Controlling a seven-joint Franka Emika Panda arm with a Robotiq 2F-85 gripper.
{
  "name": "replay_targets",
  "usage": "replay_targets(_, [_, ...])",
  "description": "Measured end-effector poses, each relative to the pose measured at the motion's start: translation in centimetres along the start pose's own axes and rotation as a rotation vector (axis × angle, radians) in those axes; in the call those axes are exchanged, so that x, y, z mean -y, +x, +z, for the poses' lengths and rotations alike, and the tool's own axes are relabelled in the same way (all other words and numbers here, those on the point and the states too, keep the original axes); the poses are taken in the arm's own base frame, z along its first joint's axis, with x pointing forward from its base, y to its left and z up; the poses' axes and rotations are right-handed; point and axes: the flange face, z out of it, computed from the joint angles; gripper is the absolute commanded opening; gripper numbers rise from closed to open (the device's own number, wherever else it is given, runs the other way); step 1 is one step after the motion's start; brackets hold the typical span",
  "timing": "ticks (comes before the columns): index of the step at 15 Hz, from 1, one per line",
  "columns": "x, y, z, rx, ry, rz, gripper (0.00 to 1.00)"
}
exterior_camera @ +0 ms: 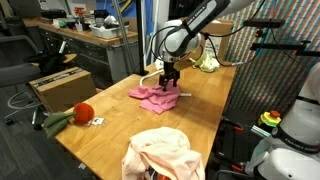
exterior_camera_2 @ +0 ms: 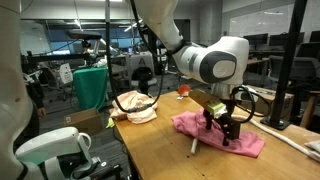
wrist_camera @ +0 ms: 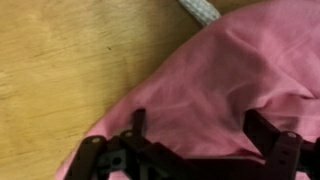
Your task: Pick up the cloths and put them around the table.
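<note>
My gripper should close on the magenta-pink cloth now. The cloth's loose folds are low between my gripper's open fingers, so they would hold the cloth.
A magenta-pink cloth [exterior_camera: 152,97] [exterior_camera_2: 216,136] lies crumpled near the middle of the wooden table [exterior_camera: 115,135] [exterior_camera_2: 160,150]. My gripper [exterior_camera: 170,80] [exterior_camera_2: 222,128] stands right over it, pointing down. In the wrist view the gripper [wrist_camera: 200,125] is open, its two dark fingers [wrist_camera: 137,125] spread wide above the pink cloth [wrist_camera: 220,70], with nothing pinched between them. A larger pale peach cloth [exterior_camera: 160,152] [exterior_camera_2: 135,105] sits bunched at one end of the table. A small yellow-green cloth [exterior_camera: 207,63] lies at the opposite end.
A thick white rope [wrist_camera: 200,10] lies just beyond the pink cloth. A red round toy with a green stem [exterior_camera: 82,112] [exterior_camera_2: 182,91] rests near a table edge. A cluttered workbench [exterior_camera: 90,40] stands behind, and a cardboard box [exterior_camera: 60,85] is on the floor.
</note>
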Motion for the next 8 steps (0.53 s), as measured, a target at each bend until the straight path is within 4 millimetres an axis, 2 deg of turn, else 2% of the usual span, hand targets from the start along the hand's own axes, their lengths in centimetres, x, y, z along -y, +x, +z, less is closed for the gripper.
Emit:
replay_targets(1, [-0.01,0.01,0.0,0.0,0.0,0.0,0.92])
replay_targets(2, [-0.02,0.01,0.0,0.0,-0.001,0.0,0.74])
replay_targets(8, [-0.25,0.34,-0.43,-0.01,-0.006,-0.001,0.27])
